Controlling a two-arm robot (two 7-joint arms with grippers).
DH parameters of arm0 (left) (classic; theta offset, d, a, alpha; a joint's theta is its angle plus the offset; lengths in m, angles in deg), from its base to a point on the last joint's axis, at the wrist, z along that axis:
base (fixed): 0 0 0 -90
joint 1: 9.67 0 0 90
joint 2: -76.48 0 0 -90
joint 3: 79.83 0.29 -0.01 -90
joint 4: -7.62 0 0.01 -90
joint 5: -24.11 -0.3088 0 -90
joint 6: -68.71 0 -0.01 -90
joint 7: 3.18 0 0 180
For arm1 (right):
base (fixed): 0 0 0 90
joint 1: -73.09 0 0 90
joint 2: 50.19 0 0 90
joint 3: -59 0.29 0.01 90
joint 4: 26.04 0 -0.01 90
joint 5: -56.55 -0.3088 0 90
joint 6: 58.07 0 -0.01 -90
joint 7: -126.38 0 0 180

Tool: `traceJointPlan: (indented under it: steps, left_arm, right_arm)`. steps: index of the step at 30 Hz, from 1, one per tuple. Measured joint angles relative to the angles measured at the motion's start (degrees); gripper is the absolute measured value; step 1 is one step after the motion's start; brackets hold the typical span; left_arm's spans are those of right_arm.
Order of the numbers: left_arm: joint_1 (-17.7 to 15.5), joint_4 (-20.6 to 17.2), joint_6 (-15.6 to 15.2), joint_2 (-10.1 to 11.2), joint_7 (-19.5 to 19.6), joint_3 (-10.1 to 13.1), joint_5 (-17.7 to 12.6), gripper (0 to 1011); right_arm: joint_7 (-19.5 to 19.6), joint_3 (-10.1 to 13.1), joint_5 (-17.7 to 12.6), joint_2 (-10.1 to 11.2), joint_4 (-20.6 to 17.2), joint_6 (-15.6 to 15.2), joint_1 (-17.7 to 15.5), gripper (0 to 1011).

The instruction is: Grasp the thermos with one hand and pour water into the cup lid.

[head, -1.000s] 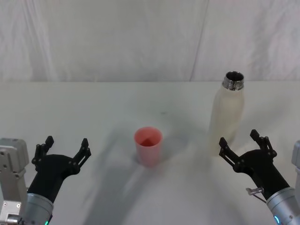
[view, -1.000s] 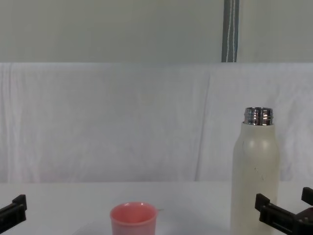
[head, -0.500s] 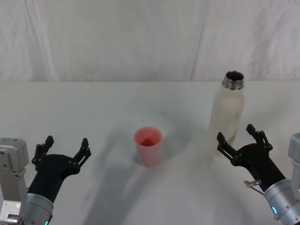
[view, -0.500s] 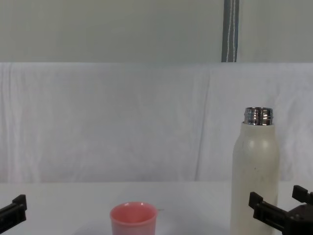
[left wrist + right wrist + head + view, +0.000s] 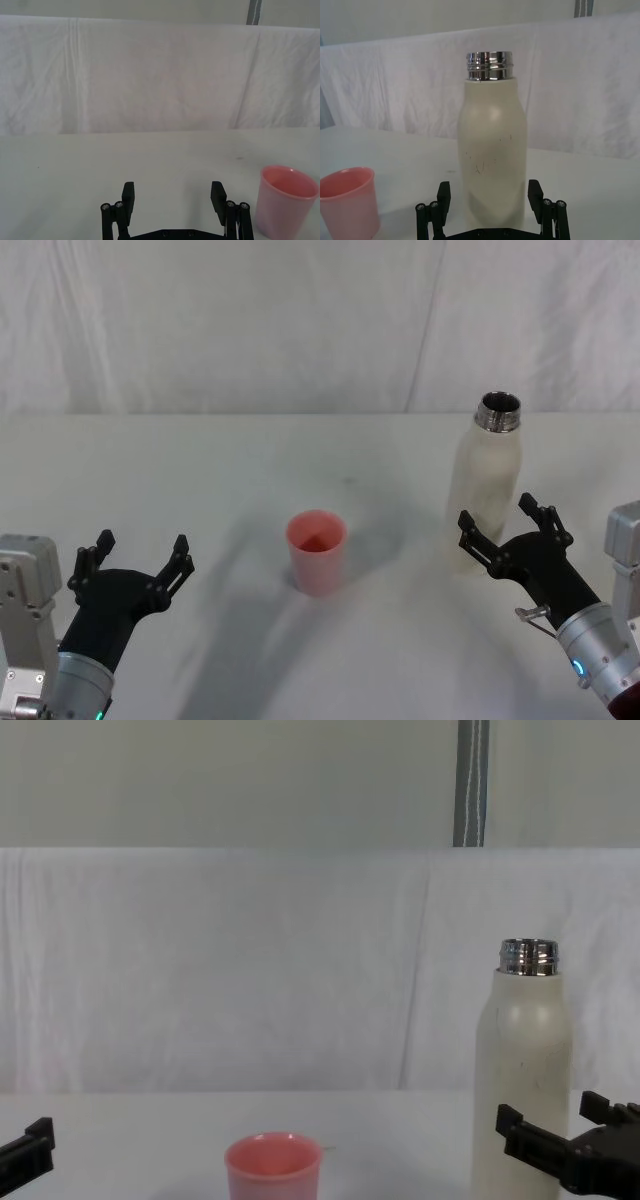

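I should grab the thermos by its lower body [image 5: 517,1170] with my right gripper. That leaves its steel neck [image 5: 529,957] free to pour into the cup lid.
The cream-white thermos [image 5: 483,480] stands upright at the right of the table, its steel neck uncapped. In the right wrist view the thermos [image 5: 492,150] is straight ahead. My right gripper [image 5: 497,520] is open before the thermos's lower body, its fingers just short of it and not yet around it. The same gripper [image 5: 489,192] shows that in the right wrist view, and it [image 5: 550,1115] is low in the chest view. The pink cup stands upright at the table's middle, left of the thermos. My left gripper [image 5: 142,542] hangs open at the near left, holding nothing.
A white cloth hangs as a backdrop behind the bare white table. The cup sits off to one side of the left gripper [image 5: 173,190] in the left wrist view. A grey pole [image 5: 471,782] stands behind the backdrop.
My right gripper has moved forward and a little left, so its open fingers are now just short of the thermos's lower body. The left arm, the cup and the thermos have not moved.
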Motion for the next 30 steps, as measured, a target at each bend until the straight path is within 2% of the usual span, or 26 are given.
traceJointPlan:
  steps: [30]
  left_arm:
    - [0.0,0.0,0.0,0.0,0.0,0.0,0.0,1001]
  right_arm:
    - [-1.5,-1.5,-0.7,-0.2,6.8,-0.8,6.8,1000]
